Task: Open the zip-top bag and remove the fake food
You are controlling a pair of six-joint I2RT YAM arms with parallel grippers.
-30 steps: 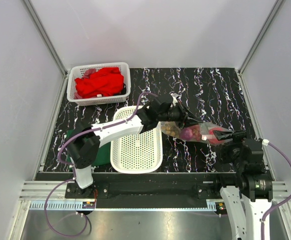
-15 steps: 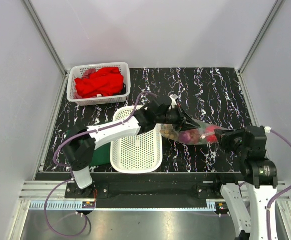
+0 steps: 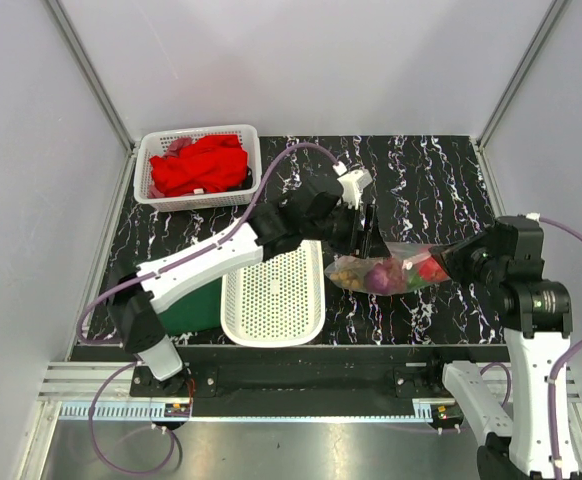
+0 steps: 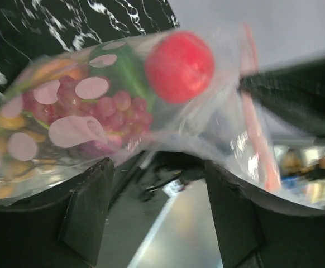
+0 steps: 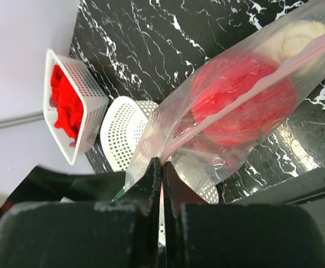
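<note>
Next, my left gripper reaches for and pinches the zip-top bag's side edge near the pink zip strip, leaving the zip strip free to open.
The zip-top bag rests on the table at centre right, its pink zip strip held up at the right end. Fake food fills it: a red apple, purple grapes and yellow pieces. My right gripper is shut on the bag's zip edge; in the right wrist view its jaws pinch the plastic at the strip. My left gripper stands open just behind the bag's left end. In the left wrist view its fingers are spread below the bag with nothing between them.
A white basket of red cloth stands at the back left. A white perforated basket lies under the left arm, with a green object beside it. Metal frame rails run along the near table edge.
The left gripper has opened, let go of the bag and drawn back. The right gripper has shut on the bag's zip edge and moved up with it.
</note>
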